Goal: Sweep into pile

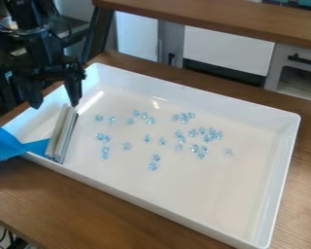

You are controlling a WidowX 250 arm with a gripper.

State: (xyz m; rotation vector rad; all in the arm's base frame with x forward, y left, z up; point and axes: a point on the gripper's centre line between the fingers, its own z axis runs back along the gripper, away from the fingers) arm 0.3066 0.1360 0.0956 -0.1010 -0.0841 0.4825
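My gripper needs to sweep the clear-blue pieces into a pile, so it will next grab the silver metal bar by its end clear of the blue material [12, 147].
My gripper [54, 99] hangs at the upper left, above the tray's left end, its two fingers spread apart with nothing between them; it is open. Just below and right of it, a sweeping tool with a pale, ridged bar [62, 133] leans inside the left end of the white tray [184, 209]. Blue material [12, 147] extends from the bar over the tray's left rim. Several small clear-blue pieces [147, 139] lie scattered over the tray's middle, some singly and some in loose clusters, with more toward the right of centre.
The tray's raised walls surround the pieces. It stands on a brown wooden table [106, 204]. A wooden shelf edge [216, 22] and white cabinets [226, 48] are behind it. Dark equipment stands at the far left, and cables show at the lower left.
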